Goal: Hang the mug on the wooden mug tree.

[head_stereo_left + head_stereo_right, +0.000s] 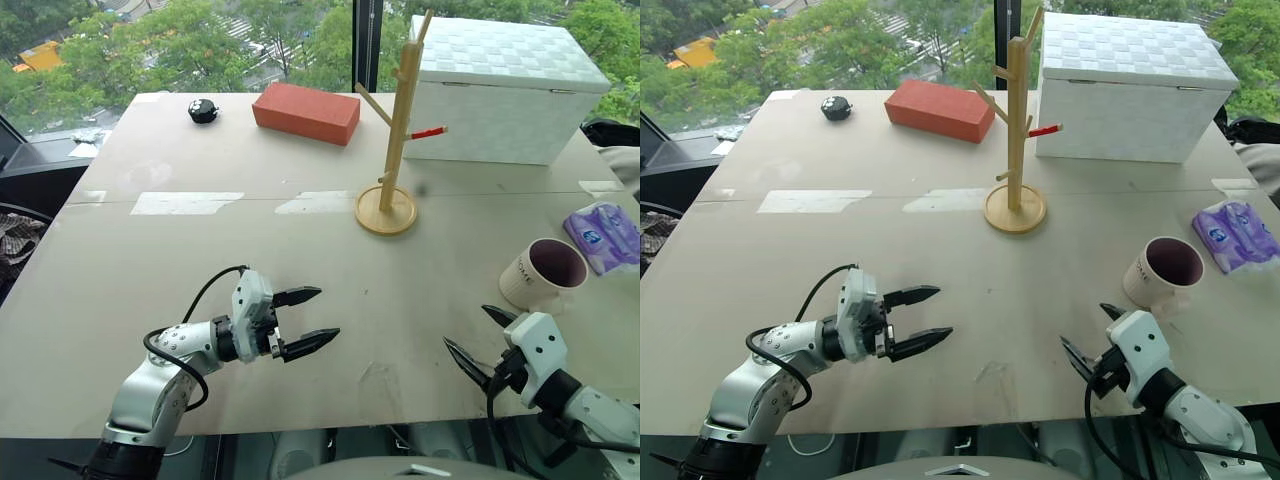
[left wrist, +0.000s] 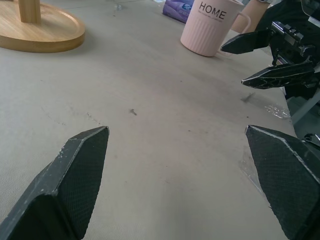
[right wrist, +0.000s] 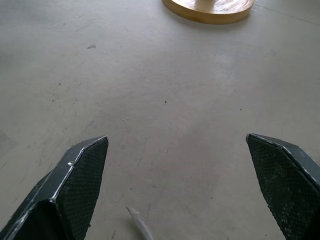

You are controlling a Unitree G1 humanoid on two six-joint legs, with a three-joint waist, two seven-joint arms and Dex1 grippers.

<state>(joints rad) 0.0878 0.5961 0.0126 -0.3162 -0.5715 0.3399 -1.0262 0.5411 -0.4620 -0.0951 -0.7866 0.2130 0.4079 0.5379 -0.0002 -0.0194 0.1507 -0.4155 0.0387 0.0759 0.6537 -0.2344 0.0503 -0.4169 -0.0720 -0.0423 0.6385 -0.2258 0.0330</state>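
My right gripper is to grab the mug next by its slim, flat-sided handle (image 1: 549, 303), because the mug's body (image 1: 522, 279) is round and wide. Then it can hang the mug.
The cream mug (image 1: 543, 275) with a dark maroon inside stands upright at the table's right side; the left wrist view shows its "HOME" lettering and handle (image 2: 212, 27). The wooden mug tree (image 1: 392, 140) stands mid-table on its round base, one peg red-tipped. My right gripper (image 1: 482, 340) is open near the front edge, just in front of the mug and apart from it. At the front left my left gripper (image 1: 305, 320) is open, pointing right, with nothing between its fingers. The right gripper (image 2: 260, 57) also appears in the left wrist view.
A white woven-pattern box (image 1: 500, 90) stands behind the tree. A red brick (image 1: 306, 112) and a small black object (image 1: 203, 111) lie at the far side. A purple tissue pack (image 1: 603, 235) lies right of the mug, near the table's right edge.
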